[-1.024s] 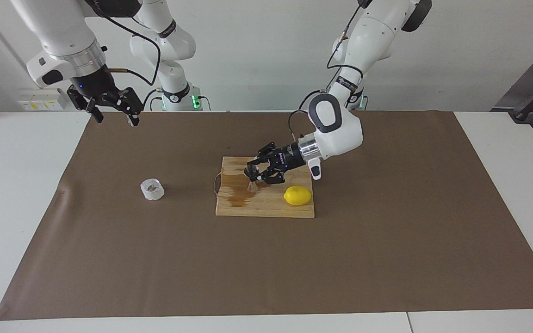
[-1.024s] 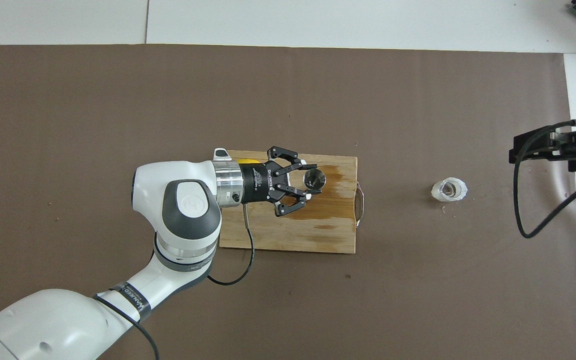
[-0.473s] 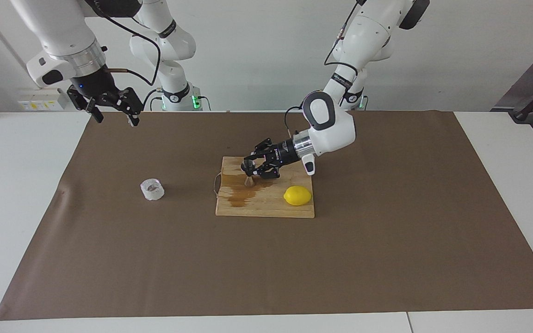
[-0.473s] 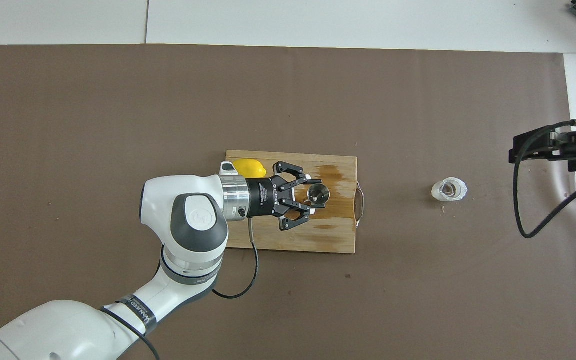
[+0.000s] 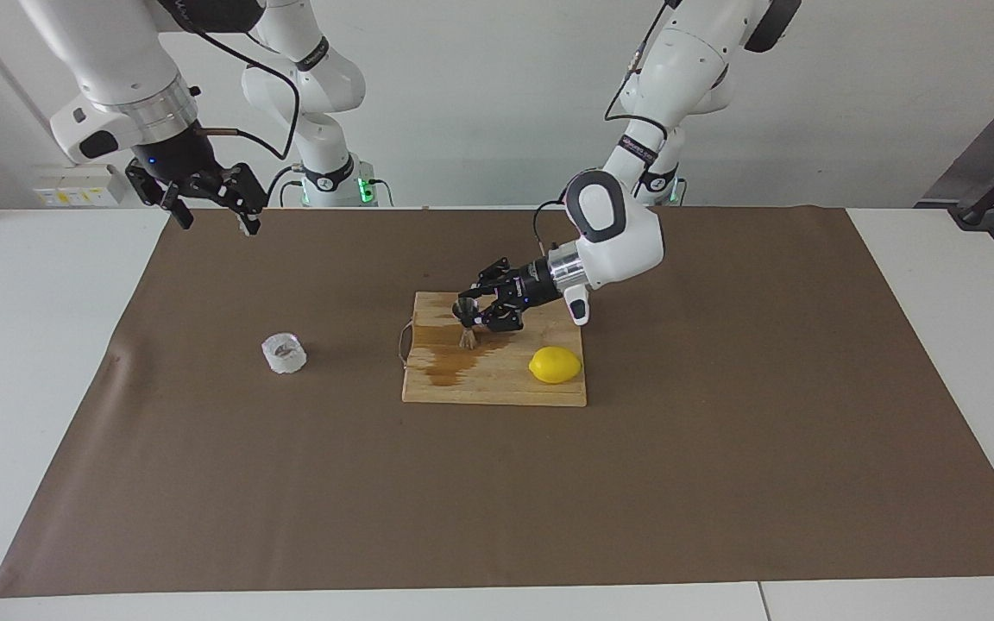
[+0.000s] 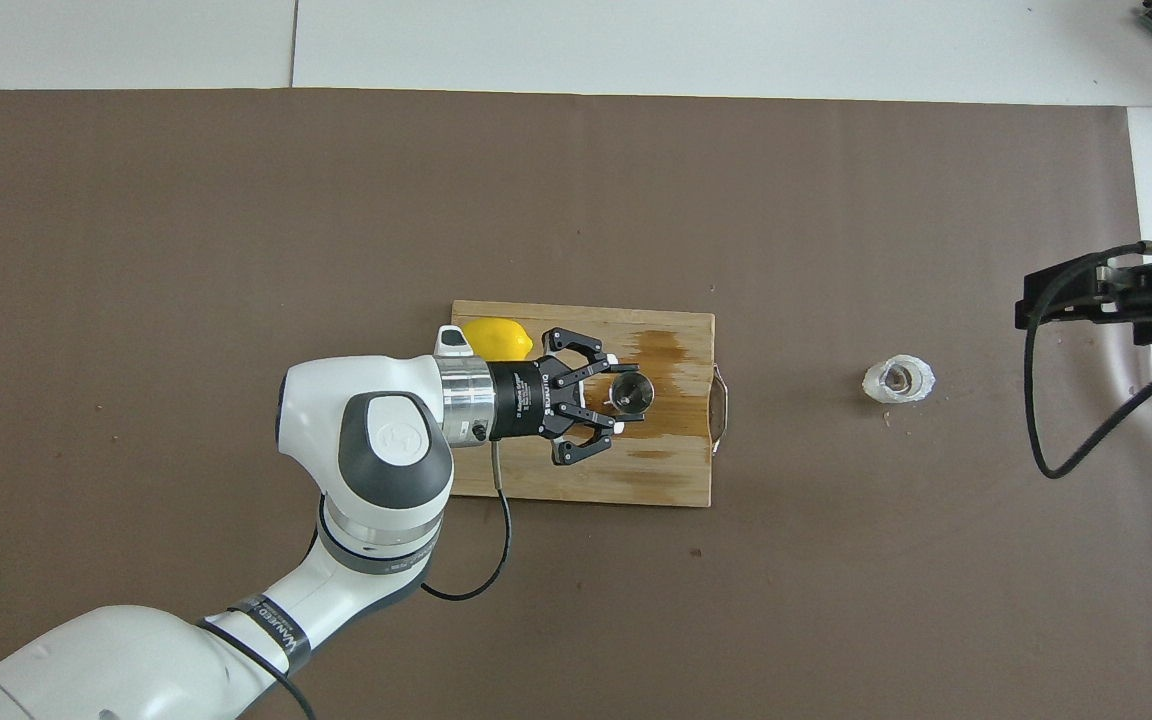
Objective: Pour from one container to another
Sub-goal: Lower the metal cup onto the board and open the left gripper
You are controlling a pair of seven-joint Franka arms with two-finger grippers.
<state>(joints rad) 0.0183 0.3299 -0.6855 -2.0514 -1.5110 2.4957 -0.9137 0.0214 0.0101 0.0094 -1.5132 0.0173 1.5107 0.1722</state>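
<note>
My left gripper needs to open now, since the steel jigger is standing upright on the wooden cutting board in the overhead view.
The steel jigger [image 5: 467, 338] stands upright on the wooden cutting board [image 5: 497, 388], near the board's middle. My left gripper [image 5: 472, 316] comes in sideways and is shut on the jigger's upper cone; the overhead view shows the gripper [image 6: 633, 393] with a finger on either side of the jigger [image 6: 629, 392]. The translucent whitish cup [image 5: 284, 354] sits alone on the brown mat toward the right arm's end, also in the overhead view [image 6: 898, 379]. My right gripper [image 5: 208, 197] waits open and empty, raised over the mat's edge by the right arm's base.
A yellow lemon [image 5: 555, 365] lies on the board beside the jigger, toward the left arm's end. A wet stain [image 5: 448, 369] darkens the board's end toward the cup. The brown mat [image 5: 721, 448] covers the table.
My left gripper has carried the jigger a little toward the robots across the board, uncovering the lemon in the overhead view. The right arm and the cup have not moved.
</note>
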